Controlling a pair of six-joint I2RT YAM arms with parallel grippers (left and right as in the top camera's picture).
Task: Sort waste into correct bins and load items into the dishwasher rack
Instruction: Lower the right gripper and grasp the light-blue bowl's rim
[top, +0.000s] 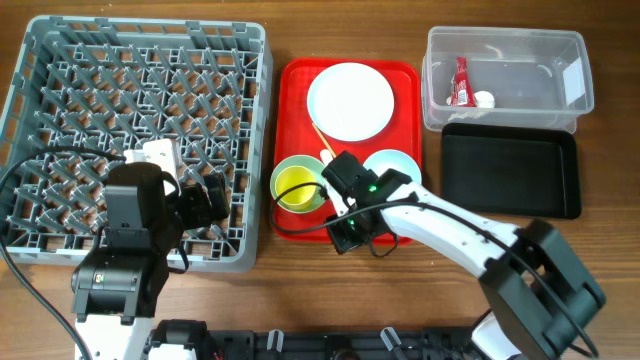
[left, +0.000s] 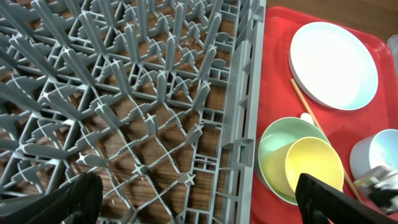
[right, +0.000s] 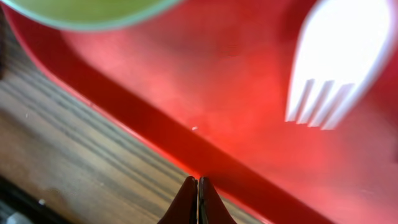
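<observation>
My right gripper is shut and empty above the tray's front edge (right: 158, 140), short of the white fork (right: 340, 59). It would come up empty if I lifted it now.
The grey dishwasher rack (top: 140, 140) fills the left; it also shows in the left wrist view (left: 137, 93). My left gripper (top: 213, 198) (left: 199, 208) is open and empty over the rack's front right part. On the red tray (top: 290, 90) lie a pale-blue plate (top: 350, 100) (left: 334, 65), a chopstick (top: 318, 138) (left: 305, 102), a green bowl (top: 285, 170) (left: 273, 155) holding a yellow cup (top: 298, 187) (left: 314, 165), and a pale blue bowl (top: 395, 165) (left: 376, 155). My right gripper (top: 345, 238) (right: 198, 199) is shut and empty over the tray's front edge (right: 205, 155), near a white fork (right: 339, 68). Food scraps are out of view.
The clear tub (top: 505, 110) at the back right holds a red wrapper (top: 462, 82) and a small white round bit (top: 484, 99). A black tray (top: 510, 170) lies just in front of it. Wooden table (right: 74, 162) shows in front of the red tray.
</observation>
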